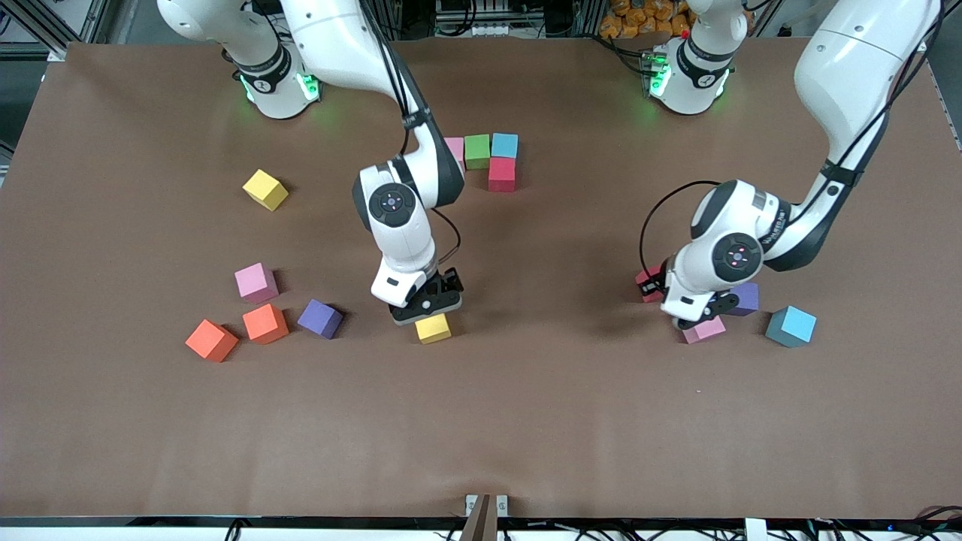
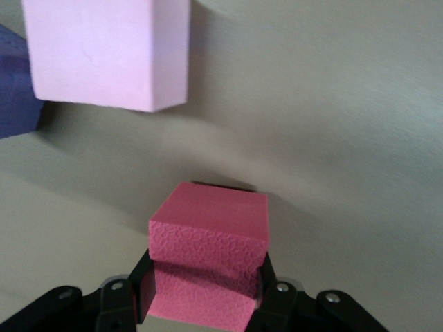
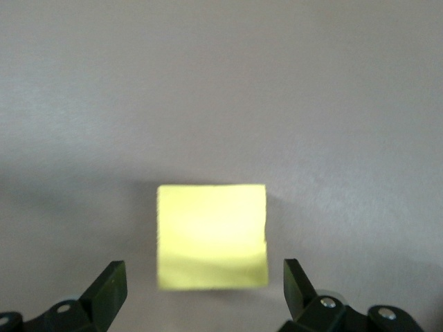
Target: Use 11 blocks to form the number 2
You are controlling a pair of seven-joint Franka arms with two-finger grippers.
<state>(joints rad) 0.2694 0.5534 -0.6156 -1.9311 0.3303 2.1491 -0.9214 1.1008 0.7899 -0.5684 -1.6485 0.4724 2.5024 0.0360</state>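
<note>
My right gripper's fingers stop above the yellow block (image 1: 433, 328) (image 3: 212, 237), so closing now would miss. It is too early to close, and lowering comes first.
Four blocks sit joined near the robots' bases: pink (image 1: 455, 148), green (image 1: 477, 150) and light blue (image 1: 504, 145) in a row, with a red one (image 1: 502, 174) against the light blue one on the front camera's side. My right gripper (image 1: 428, 312) is open just over a loose yellow block (image 1: 434, 329). In the right wrist view its fingers (image 3: 111, 290) stand wide to either side of the yellow block (image 3: 211, 235). My left gripper (image 1: 652, 287) is shut on a red block (image 1: 645, 284), low at the table. In the left wrist view the gripper (image 2: 204, 283) clamps the red block (image 2: 208, 238) on both sides.
Beside the left gripper lie a pink block (image 1: 704, 330), a purple block (image 1: 745, 298) and a light blue block (image 1: 791, 326). Toward the right arm's end lie a yellow block (image 1: 265, 188), a pink block (image 1: 256, 282), two orange blocks (image 1: 265, 323) (image 1: 211, 340) and a purple block (image 1: 320, 318).
</note>
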